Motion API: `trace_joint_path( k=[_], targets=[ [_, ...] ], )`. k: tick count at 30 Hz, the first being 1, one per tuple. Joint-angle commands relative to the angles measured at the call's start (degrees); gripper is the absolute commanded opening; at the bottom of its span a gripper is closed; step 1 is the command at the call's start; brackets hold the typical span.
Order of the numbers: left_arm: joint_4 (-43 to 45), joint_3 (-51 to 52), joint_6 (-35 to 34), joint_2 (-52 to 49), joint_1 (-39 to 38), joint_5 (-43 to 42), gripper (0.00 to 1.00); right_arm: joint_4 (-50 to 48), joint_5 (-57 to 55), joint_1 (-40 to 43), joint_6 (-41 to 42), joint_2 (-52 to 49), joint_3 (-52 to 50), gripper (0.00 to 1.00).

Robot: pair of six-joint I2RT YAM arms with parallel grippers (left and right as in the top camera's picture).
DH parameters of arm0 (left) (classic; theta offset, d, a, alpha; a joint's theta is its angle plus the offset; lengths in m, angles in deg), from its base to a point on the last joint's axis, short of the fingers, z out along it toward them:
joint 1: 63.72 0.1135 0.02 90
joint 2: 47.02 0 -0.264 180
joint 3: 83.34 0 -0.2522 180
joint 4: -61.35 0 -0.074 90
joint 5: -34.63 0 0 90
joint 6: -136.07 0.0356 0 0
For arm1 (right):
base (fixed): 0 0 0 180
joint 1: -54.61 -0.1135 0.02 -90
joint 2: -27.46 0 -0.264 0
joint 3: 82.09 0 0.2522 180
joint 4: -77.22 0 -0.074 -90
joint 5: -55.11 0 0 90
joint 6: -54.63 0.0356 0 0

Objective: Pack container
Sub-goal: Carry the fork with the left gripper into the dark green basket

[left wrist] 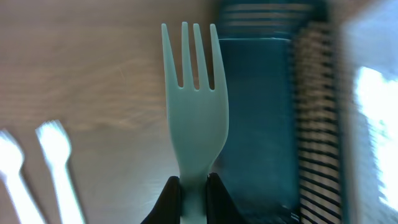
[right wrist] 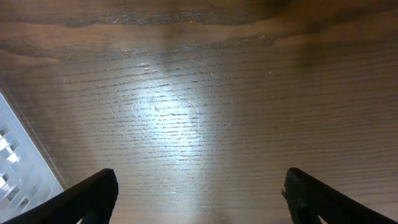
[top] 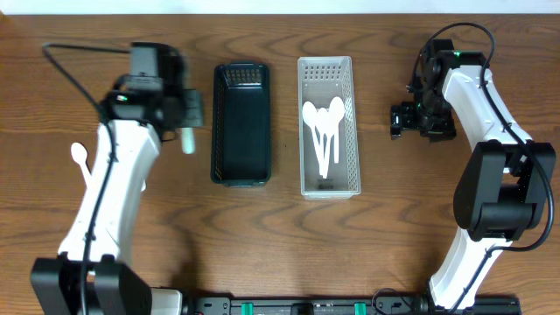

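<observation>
My left gripper holds the fork (left wrist: pixel 194 112) over bare wood beside the dark basket. It needs to keep holding and move about 8 cm to the right and about 13 cm down until the fork is inside the basket, and only then let go.
My left gripper (top: pixel 188 118) is shut on a pale mint plastic fork (left wrist: pixel 194 112), held by its handle just left of the dark basket (top: pixel 241 122); the fork's handle end also shows in the overhead view (top: pixel 187 142). In the left wrist view the fork's tines point up beside the dark basket (left wrist: pixel 261 118). The clear basket (top: pixel 328 127) holds several white spoons (top: pixel 322 131). My right gripper (top: pixel 411 121) is open and empty over bare wood, right of the clear basket, whose corner shows in the right wrist view (right wrist: pixel 18 165).
A white spoon (top: pixel 80 157) lies on the table left of my left arm. In the left wrist view, two white utensils (left wrist: pixel 37 168) lie blurred at lower left. The wooden table (top: pixel 394 227) spreads around the baskets.
</observation>
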Motion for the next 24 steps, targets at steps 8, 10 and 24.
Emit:
trace_joint_path(
  k=[8,10,24],
  targets=[
    [5.8,-0.4,2.3,-7.8,-7.7,-1.4,0.06,0.2,-0.2,0.2,-1.2,-0.3,-0.2,0.89],
    [6.5,-0.4,1.6,-10.6,-7.4,-1.4,0.06,0.4,-0.2,0.2,-1.2,-0.3,-0.2,0.89],
    [7.2,-0.4,-0.9,-20.2,-7.2,-1.4,0.48,1.2,-0.2,0.2,-1.2,-0.3,-0.2,0.89]
  ],
)
